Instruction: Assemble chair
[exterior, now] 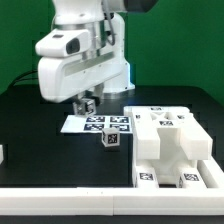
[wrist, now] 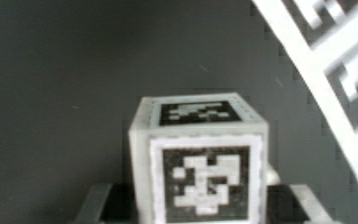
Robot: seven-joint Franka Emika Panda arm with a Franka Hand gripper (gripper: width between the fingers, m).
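The peg [wrist: 202,160] is hanging above the black table beside the marker board. My gripper should keep holding the peg and move it about 8 cm across, away from the white chair parts, and about 5 cm down before it's time to let go.
My gripper [exterior: 88,104] hangs low over the black table, just behind the left end of the marker board [exterior: 95,123]. In the wrist view a short white chair peg [wrist: 202,150] with square tags on two faces stands between my fingers [wrist: 108,203]. They press against both of its sides, so my gripper [wrist: 197,205] is shut on it. A second tagged peg [exterior: 111,142] stands on the table in front of the marker board. The big white chair panels [exterior: 170,145] are stacked at the exterior view's right.
The marker board also shows in the wrist view [wrist: 336,50], beyond the held peg. A small white part [exterior: 2,155] sits at the exterior view's left edge. The table's white front edge [exterior: 70,192] runs along the bottom.
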